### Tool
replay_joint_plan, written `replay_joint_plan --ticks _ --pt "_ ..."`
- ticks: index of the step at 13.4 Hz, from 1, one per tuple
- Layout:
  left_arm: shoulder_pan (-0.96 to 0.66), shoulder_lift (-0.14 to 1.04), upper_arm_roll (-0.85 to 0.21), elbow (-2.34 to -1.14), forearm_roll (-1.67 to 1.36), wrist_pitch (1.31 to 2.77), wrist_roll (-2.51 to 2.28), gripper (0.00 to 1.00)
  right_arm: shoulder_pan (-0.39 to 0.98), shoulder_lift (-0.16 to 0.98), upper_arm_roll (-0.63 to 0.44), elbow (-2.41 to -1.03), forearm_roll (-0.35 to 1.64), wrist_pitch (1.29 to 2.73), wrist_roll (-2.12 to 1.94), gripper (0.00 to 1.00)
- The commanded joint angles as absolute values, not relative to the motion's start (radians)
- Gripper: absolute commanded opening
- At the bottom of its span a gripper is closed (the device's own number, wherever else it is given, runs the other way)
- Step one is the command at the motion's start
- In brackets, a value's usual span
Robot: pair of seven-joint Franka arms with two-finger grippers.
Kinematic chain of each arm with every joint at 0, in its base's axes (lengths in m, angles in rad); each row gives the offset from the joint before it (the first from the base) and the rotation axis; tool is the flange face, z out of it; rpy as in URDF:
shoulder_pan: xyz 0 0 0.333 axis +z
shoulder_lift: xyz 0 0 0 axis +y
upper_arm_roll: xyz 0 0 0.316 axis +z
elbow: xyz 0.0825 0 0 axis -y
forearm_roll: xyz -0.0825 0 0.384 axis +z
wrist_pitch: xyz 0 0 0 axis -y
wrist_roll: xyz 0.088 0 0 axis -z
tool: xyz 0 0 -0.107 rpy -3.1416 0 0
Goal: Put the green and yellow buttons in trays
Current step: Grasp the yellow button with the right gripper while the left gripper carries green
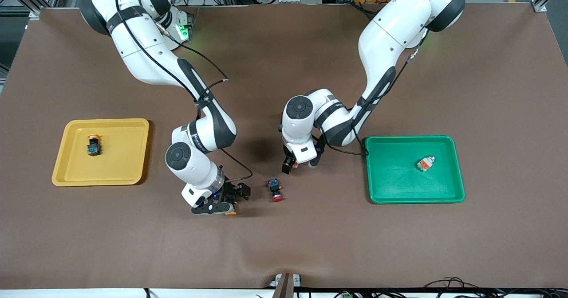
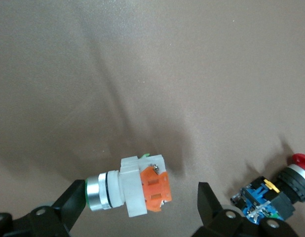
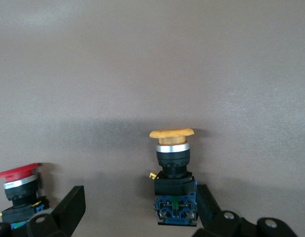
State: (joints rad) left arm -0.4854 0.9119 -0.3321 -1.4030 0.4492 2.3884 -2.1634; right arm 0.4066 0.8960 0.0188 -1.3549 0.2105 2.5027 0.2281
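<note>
The left gripper needs to close on the silver-white button (image 2: 133, 186) now, because its fingers are level with the button, around its orange side (image 2: 155, 189). They would catch the button if they closed now.
My left gripper (image 1: 301, 164) is low over the mat between the two trays (image 1: 390, 174), open around a silver-white button with an orange block on its back (image 2: 137, 186). The button's round end touches one finger (image 2: 68, 205); the other finger stands apart. My right gripper (image 1: 225, 201) is low over the mat, open around a black button with a yellow cap (image 3: 173, 175), which lies against one finger (image 3: 208, 205). The cap (image 1: 230, 213) shows beside that gripper. The yellow tray (image 1: 124, 156) holds a yellow-capped button (image 1: 93, 145). The green tray holds a silver-white button (image 1: 426, 163).
A black button with a red cap (image 1: 275, 190) lies on the mat between the two grippers. It also shows in the left wrist view (image 2: 271, 195) and the right wrist view (image 3: 19, 195). The brown mat ends toward the front camera.
</note>
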Motion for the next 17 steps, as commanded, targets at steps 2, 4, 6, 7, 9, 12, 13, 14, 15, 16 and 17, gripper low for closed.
replay_joint_plan --ticks 2,4,6,7,9,12,13,14,15,16,17 --pt "-0.486 0.922 -0.33 -1.396 0.434 2.408 -2.174 1.0 0.439 0.914 0.006 -1.339 0.209 2.499 0.259 1.0" --pt "-0.486 0.922 -0.33 -1.396 0.434 2.408 -2.174 0.84 0.459 0.931 0.0 -1.338 0.206 2.5 0.264 1.0" --pt "-0.486 0.927 -0.33 -1.396 0.434 2.408 -2.174 0.7 0.456 0.934 -0.003 -1.339 0.195 2.499 0.255 1.0" --pt "-0.486 0.927 -0.33 -1.396 0.434 2.408 -2.174 0.6 0.446 0.934 -0.005 -1.339 0.175 2.497 0.249 1.0" --pt "-0.486 0.917 -0.33 -1.396 0.434 2.407 -2.171 0.39 0.436 0.934 -0.005 -1.339 0.141 2.497 0.247 1.0" --pt "-0.469 0.885 -0.333 -1.394 0.434 2.385 -2.164 0.3 0.423 0.933 -0.005 -1.338 0.137 2.488 0.244 1.0" --pt "-0.453 0.867 -0.342 -1.393 0.436 2.356 -2.163 0.29 0.408 0.934 -0.006 -1.338 0.135 2.488 0.226 1.0" --pt "-0.445 0.847 -0.344 -1.393 0.436 2.324 -2.161 0.3 0.382 0.936 -0.005 -1.339 0.138 2.488 0.177 1.0" --pt "-0.439 0.824 -0.345 -1.394 0.437 2.278 -2.151 0.3 0.368 0.937 -0.005 -1.341 0.141 2.494 0.138 1.0" --pt "-0.439 0.798 -0.348 -1.394 0.436 2.213 -2.096 0.3 0.368 0.94 -0.005 -1.342 0.14 2.496 0.129 0.92" --pt "-0.428 0.77 -0.368 -1.396 0.433 2.147 -2.018 0.3 0.379 0.946 -0.005 -1.342 0.138 2.496 0.127 0.72"
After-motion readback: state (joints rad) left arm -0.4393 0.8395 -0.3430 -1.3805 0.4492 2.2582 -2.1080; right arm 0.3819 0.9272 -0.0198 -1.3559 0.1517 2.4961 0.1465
